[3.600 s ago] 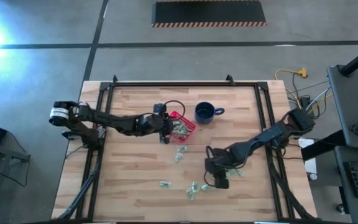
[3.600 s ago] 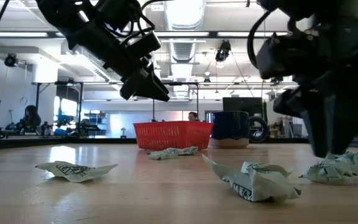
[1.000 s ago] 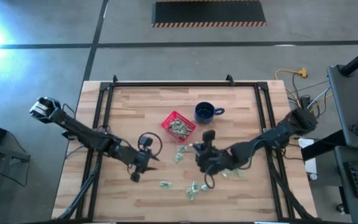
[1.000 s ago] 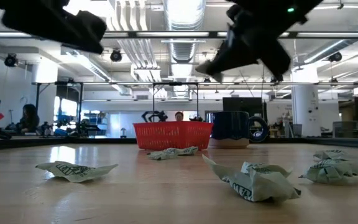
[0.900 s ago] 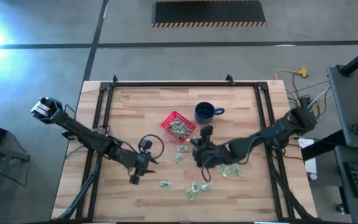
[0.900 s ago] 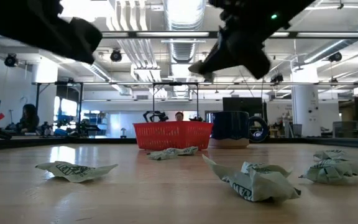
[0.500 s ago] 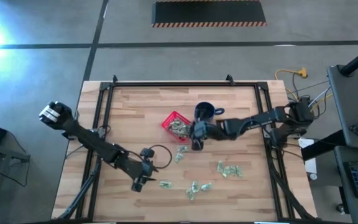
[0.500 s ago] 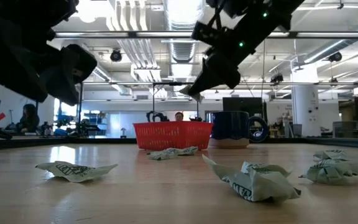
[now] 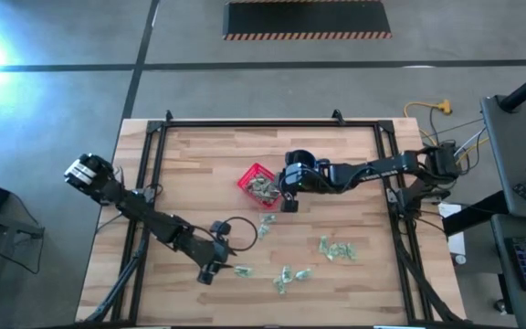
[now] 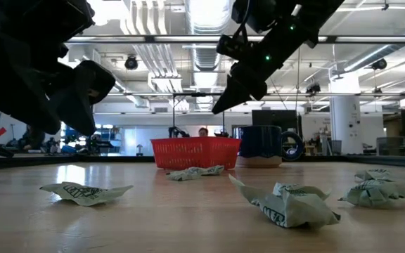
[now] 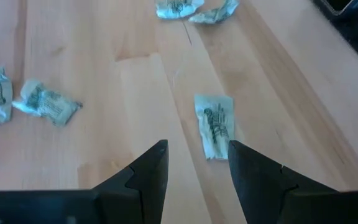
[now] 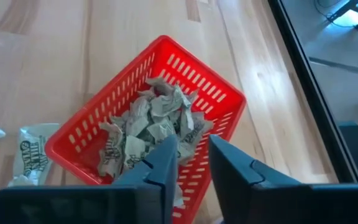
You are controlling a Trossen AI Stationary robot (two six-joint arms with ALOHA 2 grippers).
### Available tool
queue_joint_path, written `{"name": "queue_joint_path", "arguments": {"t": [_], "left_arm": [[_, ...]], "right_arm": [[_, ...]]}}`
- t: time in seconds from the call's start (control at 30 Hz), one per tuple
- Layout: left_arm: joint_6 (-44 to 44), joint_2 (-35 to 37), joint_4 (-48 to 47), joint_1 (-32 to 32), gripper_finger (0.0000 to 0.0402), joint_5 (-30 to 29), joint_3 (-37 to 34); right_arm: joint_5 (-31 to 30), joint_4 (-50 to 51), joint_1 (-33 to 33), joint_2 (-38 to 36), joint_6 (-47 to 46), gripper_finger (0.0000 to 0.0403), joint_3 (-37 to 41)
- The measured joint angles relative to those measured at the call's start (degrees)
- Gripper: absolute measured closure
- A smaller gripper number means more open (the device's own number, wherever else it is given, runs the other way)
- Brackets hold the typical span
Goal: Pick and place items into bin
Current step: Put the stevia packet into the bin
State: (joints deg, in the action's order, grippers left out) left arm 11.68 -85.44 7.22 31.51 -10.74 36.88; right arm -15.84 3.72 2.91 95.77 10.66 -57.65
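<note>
The flat wrapped item should go in the red bin, so my left gripper should grab it by its sealed end [image 11: 216, 152].
The red bin [image 9: 261, 183] stands at the table's far middle and holds several pale green-and-white items [image 12: 157, 121]. My right gripper [image 12: 191, 142] hangs open above the bin's near right wall [image 12: 219, 118], with nothing between its fingers. More items lie loose on the wood [image 9: 265, 226] [image 9: 336, 248] [image 9: 286, 277]. Near the front edge my left gripper [image 11: 197, 146] is open and low over the table. One flat item [image 11: 215, 124] lies just ahead of its fingertips, untouched.
A dark blue mug [image 10: 266, 146] stands right of the bin, partly under my right arm in the high view. A black frame [image 9: 383, 146] runs round the wooden table. Loose items lie near the front edge [image 10: 83, 192] [image 10: 287, 204].
My right gripper has swung from the table's middle toward the far edge and a little left, ending over the bin. My left gripper has sunk and gone toward the near edge, closing in on an item that lies on the wood.
</note>
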Motion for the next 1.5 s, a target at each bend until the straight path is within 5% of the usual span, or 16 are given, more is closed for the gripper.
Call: {"name": "queue_joint_path", "arguments": {"t": [0.3,0.7,1.0,1.1,1.3,1.5], "left_arm": [[-2.03,-4.18,4.26,0.00,0.0250,0.85,0.05],[-2.12,-12.85,10.87,-0.02,0.0258,2.78,0.81],[-6.47,-13.05,10.91,-0.84,0.0354,1.64,0.94],[-10.40,-11.79,10.11,-1.51,0.0393,-0.52,0.77],[-17.32,-8.32,9.72,-3.24,0.0397,-6.48,0.94],[-29.70,-2.86,10.01,-5.20,0.0398,-26.55,1.14]], "right_arm": [[2.63,0.04,-1.40,0.00,-1.03,0.0273,0.02],[3.93,1.39,-6.99,-0.03,-0.24,0.0277,0.02],[3.91,18.00,-13.93,-1.04,-8.76,0.0292,-3.71],[3.89,25.22,-17.08,-1.05,-13.61,0.0298,-5.60],[3.96,37.37,-24.00,-1.05,-26.88,0.0309,-8.26],[4.34,43.51,-30.44,-1.06,-39.80,0.0318,-7.80]]}}
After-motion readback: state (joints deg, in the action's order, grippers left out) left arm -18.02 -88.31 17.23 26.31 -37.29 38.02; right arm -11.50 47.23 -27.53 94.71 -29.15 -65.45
